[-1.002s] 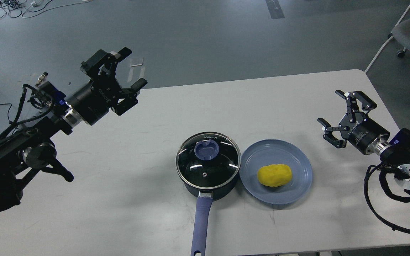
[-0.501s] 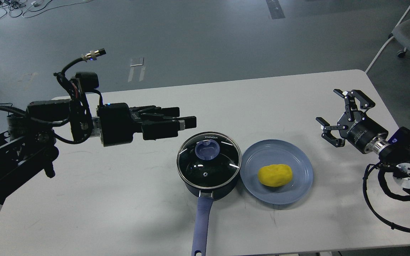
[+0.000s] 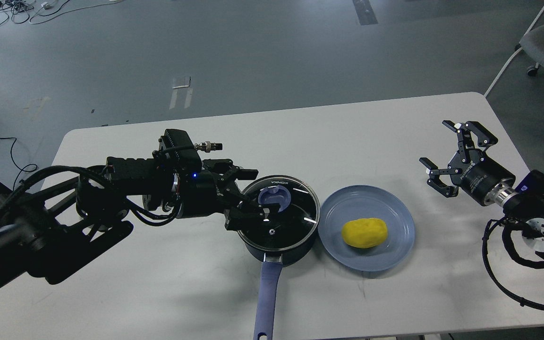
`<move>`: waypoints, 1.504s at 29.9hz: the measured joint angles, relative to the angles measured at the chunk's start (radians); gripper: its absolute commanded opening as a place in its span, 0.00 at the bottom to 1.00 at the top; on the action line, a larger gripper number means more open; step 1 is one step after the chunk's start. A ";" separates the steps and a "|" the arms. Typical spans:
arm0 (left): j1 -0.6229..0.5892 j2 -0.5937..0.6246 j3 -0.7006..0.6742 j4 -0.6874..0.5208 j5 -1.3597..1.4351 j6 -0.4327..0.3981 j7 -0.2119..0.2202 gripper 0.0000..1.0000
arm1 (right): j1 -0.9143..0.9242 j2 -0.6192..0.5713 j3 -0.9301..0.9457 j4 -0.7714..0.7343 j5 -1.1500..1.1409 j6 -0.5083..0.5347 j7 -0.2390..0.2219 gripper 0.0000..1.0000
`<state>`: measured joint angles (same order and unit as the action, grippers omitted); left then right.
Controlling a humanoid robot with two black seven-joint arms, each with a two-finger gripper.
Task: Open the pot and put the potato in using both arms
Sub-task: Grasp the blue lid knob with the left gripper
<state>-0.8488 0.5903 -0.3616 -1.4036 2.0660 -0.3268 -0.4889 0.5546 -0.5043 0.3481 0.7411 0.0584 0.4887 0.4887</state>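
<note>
My left gripper should next take the glass lid by its blue knob (image 3: 276, 198), so that the pot gets opened for the potato (image 3: 364, 233).
The dark navy pot (image 3: 300, 248) stands at the table's middle front, with its blue-purple handle (image 3: 267, 295) pointing toward me. The glass lid (image 3: 288, 226) with its blue knob (image 3: 276, 198) sits on the pot. My left gripper (image 3: 254, 194) is open, low over the lid's left edge, with its fingers spread just left of the knob and not closed on it. The yellow potato (image 3: 364, 233) lies on a flat blue plate (image 3: 397, 212) right of the pot. My right gripper (image 3: 437, 144) is open and empty above the table's right side, apart from the plate.
The white table (image 3: 347, 137) runs to its edges on the left, right and front. An office chair (image 3: 543, 42) stands on the floor beyond the table's far right corner. Cables lie on the floor at the far left.
My left arm has swung down and to the right, from high at the table's left to the pot lid, with its open fingers now beside the knob. My right gripper has barely moved.
</note>
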 measured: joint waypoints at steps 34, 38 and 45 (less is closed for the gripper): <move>0.027 -0.084 0.027 0.095 0.043 0.052 0.000 0.95 | -0.006 0.001 0.000 0.000 0.000 0.000 0.000 1.00; 0.026 -0.085 0.037 0.091 0.043 0.052 0.000 0.95 | -0.006 0.001 0.000 0.000 0.000 0.000 0.000 1.00; 0.026 -0.089 0.038 0.089 0.043 0.052 0.000 0.93 | -0.007 0.000 0.000 0.000 0.000 0.000 0.000 1.00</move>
<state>-0.8225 0.5017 -0.3236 -1.3148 2.1092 -0.2746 -0.4886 0.5477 -0.5046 0.3482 0.7409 0.0583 0.4887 0.4887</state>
